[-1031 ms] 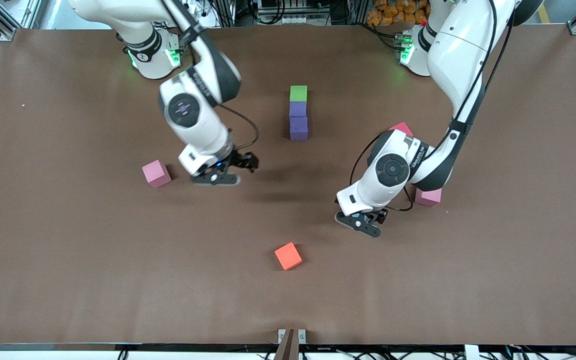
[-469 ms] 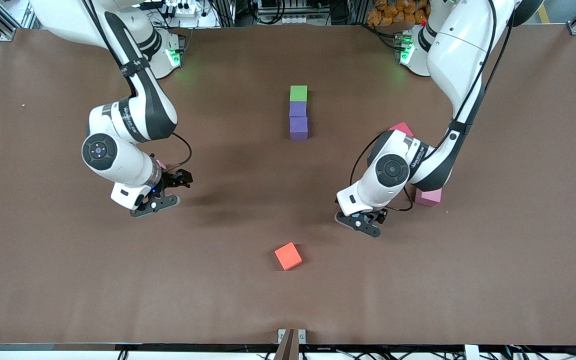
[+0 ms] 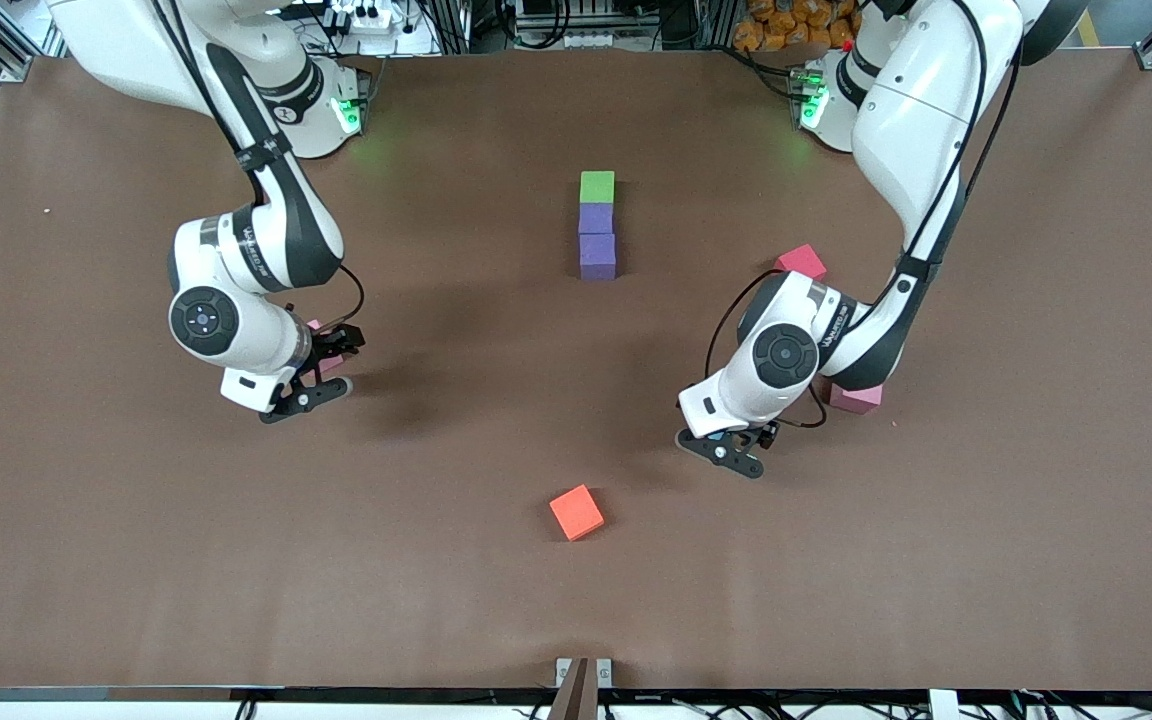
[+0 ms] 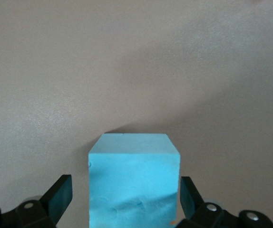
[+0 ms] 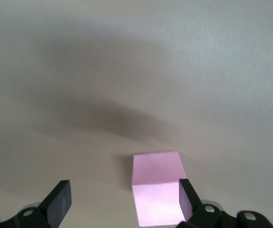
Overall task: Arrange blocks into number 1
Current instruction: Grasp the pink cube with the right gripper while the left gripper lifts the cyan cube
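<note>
My left gripper is ready to close on the light blue block (image 4: 134, 180) now. My fingers are beside the block near the table in the left wrist view.
A green block (image 3: 597, 186) and two purple blocks (image 3: 596, 218) (image 3: 597, 256) lie touching in a line at mid-table. My left gripper (image 3: 733, 452) (image 4: 126, 195) is open and low at the table, with a light blue block (image 4: 134, 180) between its fingers; the hand hides this block in the front view. My right gripper (image 3: 324, 368) (image 5: 123, 199) is open over a pink block (image 3: 332, 360) (image 5: 158, 190), which sits close to one finger. An orange block (image 3: 576, 512) lies nearer to the front camera. A red block (image 3: 801, 262) and a second pink block (image 3: 854, 398) lie beside the left arm.
The brown table (image 3: 1036, 550) stretches wide toward both ends. The left arm's elbow hangs over the second pink block. A small bracket (image 3: 582, 672) sits at the table's front edge.
The right arm swung from mid-table toward its own end and came down over the pink block. The left arm shifted only slightly.
</note>
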Motion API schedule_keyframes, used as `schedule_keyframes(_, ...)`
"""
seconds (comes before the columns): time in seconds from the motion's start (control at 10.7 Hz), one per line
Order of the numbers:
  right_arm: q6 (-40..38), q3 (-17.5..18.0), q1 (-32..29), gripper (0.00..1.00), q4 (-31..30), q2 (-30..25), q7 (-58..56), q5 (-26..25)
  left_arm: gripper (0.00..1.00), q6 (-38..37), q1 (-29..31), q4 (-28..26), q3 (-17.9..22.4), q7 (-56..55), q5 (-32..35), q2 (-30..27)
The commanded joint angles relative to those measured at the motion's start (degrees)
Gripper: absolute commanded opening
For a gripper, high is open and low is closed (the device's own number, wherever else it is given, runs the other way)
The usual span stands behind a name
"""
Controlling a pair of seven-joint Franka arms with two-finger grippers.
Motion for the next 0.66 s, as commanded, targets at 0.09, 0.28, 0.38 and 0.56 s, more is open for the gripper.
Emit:
schedule_keyframes(0.09, 0.5, -0.2, -1.6, 1.00, -1.3, 0.5, -1.6, -0.9, 1.00, -0.5, -0.2, 1.4, 0.3, 1.9, -1.2, 0.2)
schedule_keyframes(0.28, 0.7, -2.3, -1.3, 1.00, -1.3, 0.8, -4.8, -1.1, 1.00, -0.6, -0.1, 1.4, 0.3, 1.8, -1.2, 0.4)
schedule_keyframes(0.38, 0.7, -2.8, -1.0, 1.00, -1.3, 1.2, -5.4, -1.0, 1.00, -0.5, -0.2, 1.4, 0.3, 1.7, -1.2, 0.5)
schedule_keyframes(0.56, 0.7, -2.9, -0.8, 1.00, -1.3, 1.5, -5.4, -1.0, 0.59, -0.5, -0.3, 1.3, 0.3, 0.7, -1.5, 0.6)
